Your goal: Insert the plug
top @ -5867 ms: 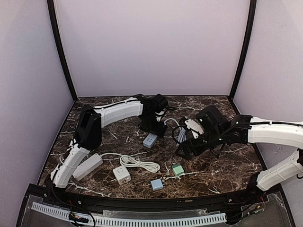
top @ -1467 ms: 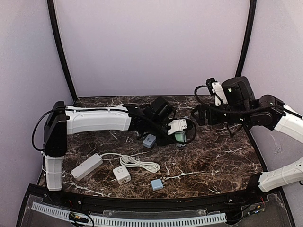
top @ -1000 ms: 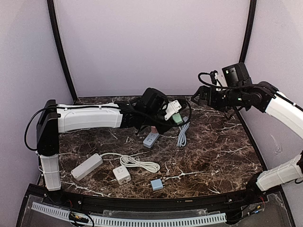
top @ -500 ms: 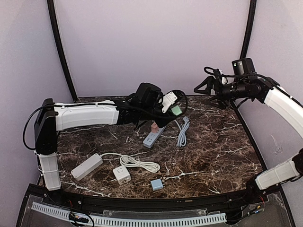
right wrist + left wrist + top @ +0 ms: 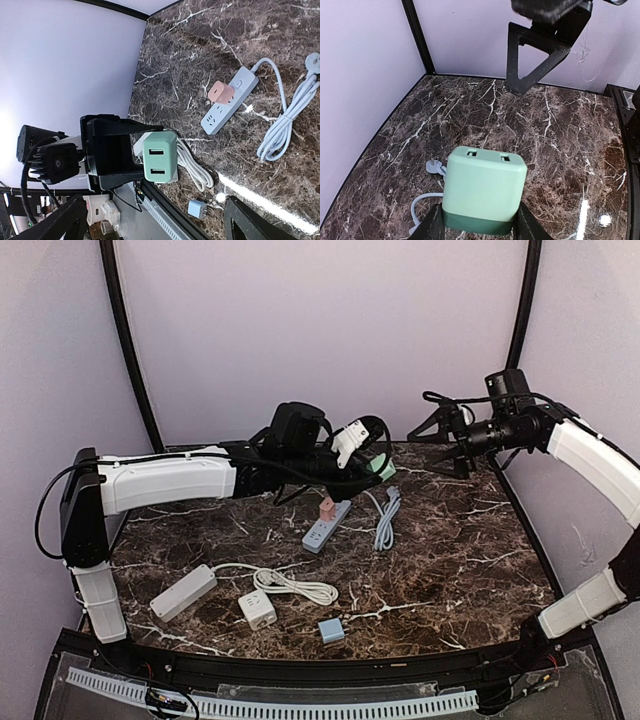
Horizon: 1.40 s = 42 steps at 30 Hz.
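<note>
I should next grab the mint-green plug with my right gripper by its slotted end (image 5: 387,468) (image 5: 158,161), so that the darker green base stays free for inserting.
The plug (image 5: 381,469) is a mint-green cube with a darker green base and two slots in its front face. My left gripper (image 5: 372,461) is shut on it and holds it in the air above the back of the table. In the left wrist view the plug (image 5: 482,187) fills the space between the fingers (image 5: 433,226). My right gripper (image 5: 423,448) hangs open a short way to the plug's right, facing it and apart from it. The right wrist view shows the plug (image 5: 160,156) head-on, ahead of my right gripper (image 5: 155,227). A blue-grey power strip (image 5: 322,530) lies below, with a pink plug (image 5: 326,508) in it.
A coiled blue cable (image 5: 385,521) lies right of the strip. Nearer the front are a white power strip (image 5: 183,592), a white coiled cable (image 5: 290,583), a white cube adapter (image 5: 257,609) and a small blue adapter (image 5: 331,630). Purple walls enclose the marble table (image 5: 460,560).
My left arm has lifted the green plug off the table and carried it up and back. My right gripper has swung round to face it and risen.
</note>
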### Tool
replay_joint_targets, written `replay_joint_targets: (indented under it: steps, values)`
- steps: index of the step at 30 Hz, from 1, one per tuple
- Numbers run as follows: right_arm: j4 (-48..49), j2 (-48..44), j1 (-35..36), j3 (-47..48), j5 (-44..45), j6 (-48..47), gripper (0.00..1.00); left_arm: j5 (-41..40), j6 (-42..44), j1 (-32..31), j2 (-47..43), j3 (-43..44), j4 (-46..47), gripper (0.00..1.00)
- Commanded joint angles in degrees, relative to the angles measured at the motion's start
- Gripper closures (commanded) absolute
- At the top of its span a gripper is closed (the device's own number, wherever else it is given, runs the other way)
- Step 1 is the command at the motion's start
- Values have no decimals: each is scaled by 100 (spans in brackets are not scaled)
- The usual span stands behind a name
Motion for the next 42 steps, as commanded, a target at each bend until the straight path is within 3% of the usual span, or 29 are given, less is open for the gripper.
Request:
replay_joint_targets:
  steps: [1, 12, 24, 31, 42]
  values:
    - [-453, 228, 40, 249, -510, -364, 7, 457, -113, 17, -169, -31, 196, 99]
    - [-929, 868, 627, 742, -9, -374, 11, 575, -142, 21, -53, 36, 119, 99]
    - [-945, 1357, 1040, 1134, 356, -27, 27, 616, -6, 19, 73, 247, -355, 99]
    - [-1018, 1458, 1074, 1174, 468, -35, 43, 594, 116, 16, 122, 313, -505, 99]
    - [-1260, 1688, 1142, 1380, 611, -228, 54, 656, 295, 21, 271, 594, -760, 99]
